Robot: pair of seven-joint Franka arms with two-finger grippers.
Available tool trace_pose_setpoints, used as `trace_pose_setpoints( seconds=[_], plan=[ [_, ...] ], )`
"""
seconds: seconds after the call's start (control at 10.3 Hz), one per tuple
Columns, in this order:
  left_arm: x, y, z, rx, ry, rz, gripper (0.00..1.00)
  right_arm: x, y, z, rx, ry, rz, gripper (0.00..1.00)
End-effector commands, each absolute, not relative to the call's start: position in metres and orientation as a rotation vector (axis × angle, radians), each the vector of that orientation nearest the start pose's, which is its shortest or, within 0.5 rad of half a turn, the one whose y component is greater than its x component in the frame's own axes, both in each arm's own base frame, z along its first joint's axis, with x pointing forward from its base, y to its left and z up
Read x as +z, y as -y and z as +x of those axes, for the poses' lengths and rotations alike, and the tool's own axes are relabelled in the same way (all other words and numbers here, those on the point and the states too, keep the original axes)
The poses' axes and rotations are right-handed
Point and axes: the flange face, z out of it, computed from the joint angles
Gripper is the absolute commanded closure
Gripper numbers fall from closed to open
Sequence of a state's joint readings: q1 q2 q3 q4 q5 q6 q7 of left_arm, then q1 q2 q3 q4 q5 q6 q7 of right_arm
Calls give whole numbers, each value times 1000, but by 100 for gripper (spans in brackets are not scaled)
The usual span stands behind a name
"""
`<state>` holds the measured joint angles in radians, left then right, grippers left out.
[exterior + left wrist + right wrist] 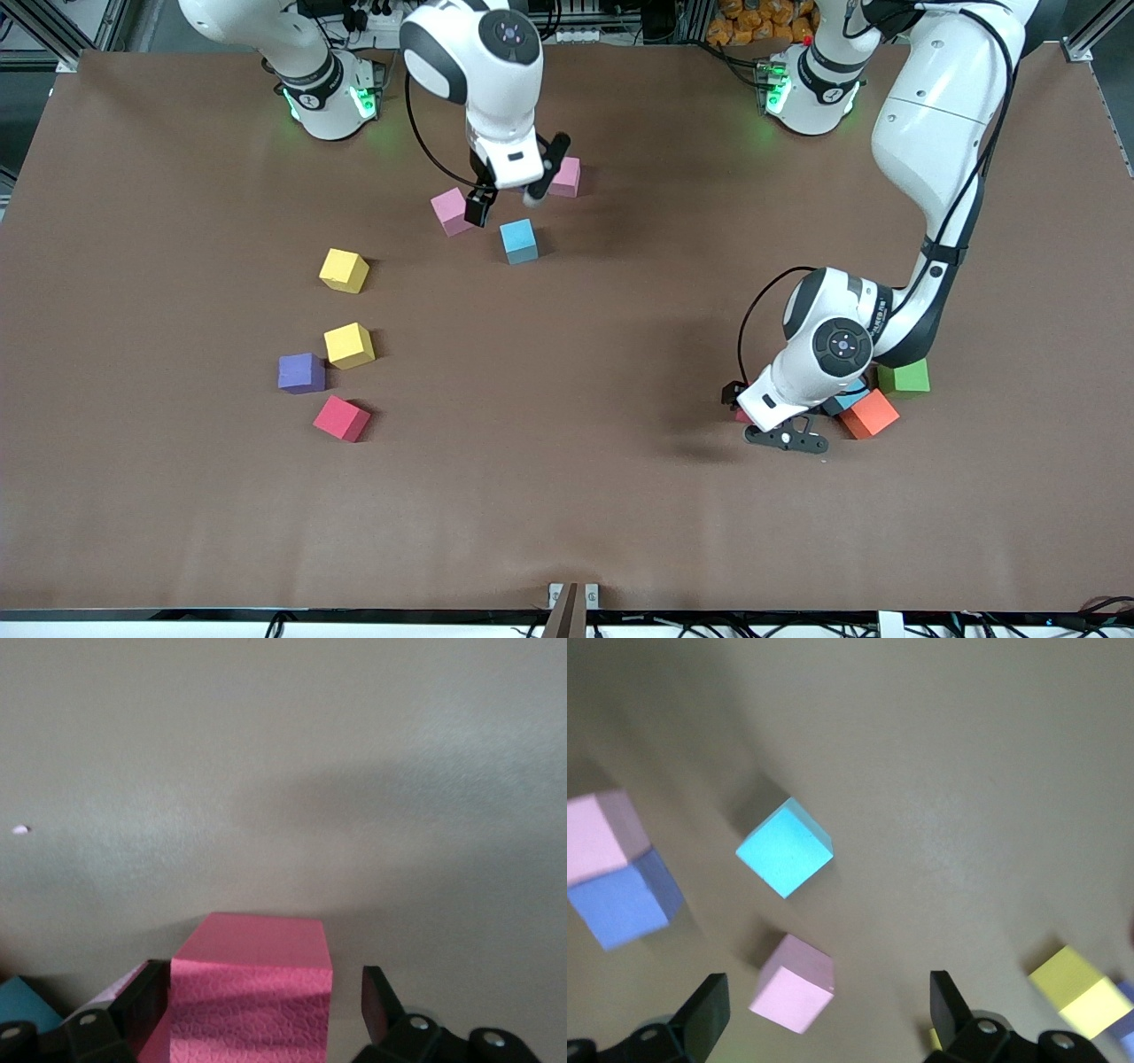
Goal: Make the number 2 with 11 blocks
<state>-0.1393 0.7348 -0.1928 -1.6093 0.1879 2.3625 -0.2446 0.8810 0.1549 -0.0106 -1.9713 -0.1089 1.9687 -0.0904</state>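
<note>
The light blue block [518, 241] [785, 849] still has to be added to the number 2. My right gripper should grab it next by its opposite sides.
My left gripper [740, 409] is down at the table near the left arm's end, open around a red block [252, 992]. One finger [146, 1001] is at the block's side and the other finger [376, 997] stands a gap away. Only a sliver of that red block [741, 416] shows in the front view. My right gripper [512, 190] hangs open above a pink block [793, 983]. Near it lie a light blue block [518, 241] and two pink blocks [452, 211] [564, 177]. No number 2 shows.
An orange block [869, 414], a partly hidden blue block [846, 400] and a green cube [904, 377] crowd beside the left arm's wrist. Toward the right arm's end lie two yellow blocks [344, 270] [348, 346], a purple block [301, 373] and another red block [341, 418].
</note>
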Motion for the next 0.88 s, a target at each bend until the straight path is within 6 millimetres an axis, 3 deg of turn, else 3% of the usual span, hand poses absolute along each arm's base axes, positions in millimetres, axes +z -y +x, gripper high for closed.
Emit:
trace_pose_setpoints(
  seconds=[0.0,0.19,0.49,0.58,0.78],
  plan=[
    [198,210,656,-22,-179,-3144,48,368,-442,380,122,1106,-3054,0],
    [194,226,644,5,32,-3148,100,328,-430,378,21,852,-3050,0],
    [215,261,621,18,398,-3144,100,267,-407,360,-95,677,-2967,0],
    [220,269,611,29,531,-3125,100,257,-406,354,-123,583,-2968,0],
    [229,282,597,45,590,-3124,100,247,-416,339,-122,492,-2977,0]
  ],
)
